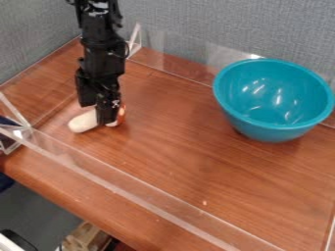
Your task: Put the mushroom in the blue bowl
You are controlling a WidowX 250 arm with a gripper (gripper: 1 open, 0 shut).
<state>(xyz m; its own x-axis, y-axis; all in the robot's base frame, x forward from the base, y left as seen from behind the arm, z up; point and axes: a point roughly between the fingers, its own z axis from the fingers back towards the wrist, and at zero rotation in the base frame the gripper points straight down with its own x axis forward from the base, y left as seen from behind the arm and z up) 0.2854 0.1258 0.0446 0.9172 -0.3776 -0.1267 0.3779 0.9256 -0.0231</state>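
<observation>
My gripper next takes hold of the mushroom by its middle, where stem meets cap, to put it in the blue bowl.
The mushroom lies on its side on the wooden table at the left, its cream stem pointing left and its reddish-brown cap to the right. My black gripper points straight down over it, open, with its fingers low around the middle of the mushroom and partly hiding it. Whether the fingers touch it I cannot tell. The blue bowl stands upright at the right side of the table, empty, well away from the gripper.
A low clear plastic wall runs around the wooden table, along the front, left and back. A grey fabric panel stands behind the table.
</observation>
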